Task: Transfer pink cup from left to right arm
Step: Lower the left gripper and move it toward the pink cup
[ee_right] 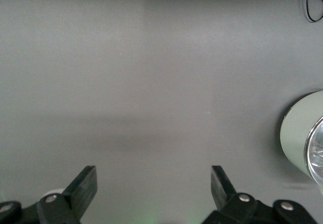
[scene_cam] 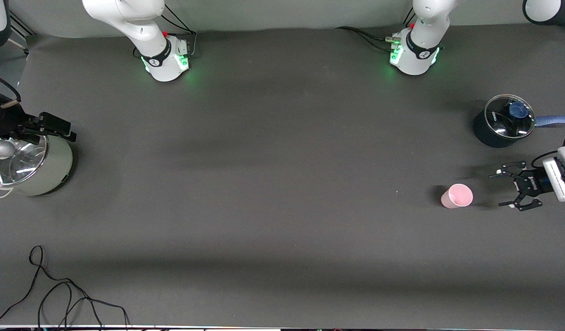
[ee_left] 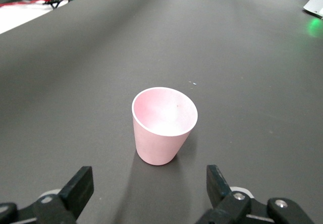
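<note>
My left gripper is going to pick up the pink cup next by its body below the cup's rim (scene_cam: 452, 199) (ee_left: 157, 146), leaving the cup's rim free for my right gripper.
The pink cup (scene_cam: 457, 196) stands upright on the dark table toward the left arm's end, mouth up and empty. In the left wrist view the cup (ee_left: 164, 128) is a short way ahead of the fingers, centred between them and not touched. My left gripper (scene_cam: 503, 189) is low beside the cup, pointing at it, open wide and empty; it also shows in its own view (ee_left: 149, 188). My right gripper (scene_cam: 64, 128) waits over the pale pot at the right arm's end, open and empty, and shows in the right wrist view (ee_right: 154, 183).
A pale green pot (scene_cam: 43, 170) with a glass lid stands at the right arm's end; it also shows in the right wrist view (ee_right: 303, 138). A dark pot (scene_cam: 498, 128) with a glass lid and blue handle stands farther from the front camera than the cup. Black cables (scene_cam: 57, 299) lie near the front edge.
</note>
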`<state>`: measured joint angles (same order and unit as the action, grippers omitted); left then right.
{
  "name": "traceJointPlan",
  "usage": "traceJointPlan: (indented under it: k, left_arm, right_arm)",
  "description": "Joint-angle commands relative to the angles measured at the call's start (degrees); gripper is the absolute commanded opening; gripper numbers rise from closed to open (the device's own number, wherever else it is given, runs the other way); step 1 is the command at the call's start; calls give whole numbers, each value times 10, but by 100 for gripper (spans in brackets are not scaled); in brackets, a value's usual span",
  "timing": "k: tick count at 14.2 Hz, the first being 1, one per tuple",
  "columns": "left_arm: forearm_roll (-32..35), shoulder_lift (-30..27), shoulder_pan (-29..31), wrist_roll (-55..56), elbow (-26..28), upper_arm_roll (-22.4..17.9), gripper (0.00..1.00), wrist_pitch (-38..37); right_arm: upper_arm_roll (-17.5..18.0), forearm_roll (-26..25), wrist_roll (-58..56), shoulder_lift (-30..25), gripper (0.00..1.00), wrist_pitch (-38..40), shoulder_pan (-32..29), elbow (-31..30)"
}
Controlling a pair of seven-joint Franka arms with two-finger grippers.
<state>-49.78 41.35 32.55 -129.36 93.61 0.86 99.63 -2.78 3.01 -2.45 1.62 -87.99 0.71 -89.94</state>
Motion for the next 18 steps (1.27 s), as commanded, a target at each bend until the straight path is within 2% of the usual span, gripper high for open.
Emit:
traceJointPlan:
  k: [1,3,6,11,18]
  left_arm:
    - [-44,15,9,-76,16,5,100,1]
    - [-67,39,10,-117,17,5,100,1]
    - [-112,77,10,-184,17,5,98,1]
    - [-141,108,17,-194,17,6,98,-7]
    - [-173,113,10,-194,20,19,98,-8]
  right_arm:
    - [1,-5,-9,-5,100,4,-4,1]
    - [-21,-4,-11,-3,100,16,-4,5]
    - [-26,-1,-11,-3,100,15,-3,5]
    - [-27,-1,-11,-1,100,15,-4,5]
    - [-27,-1,-10,-2,100,17,-1,5]
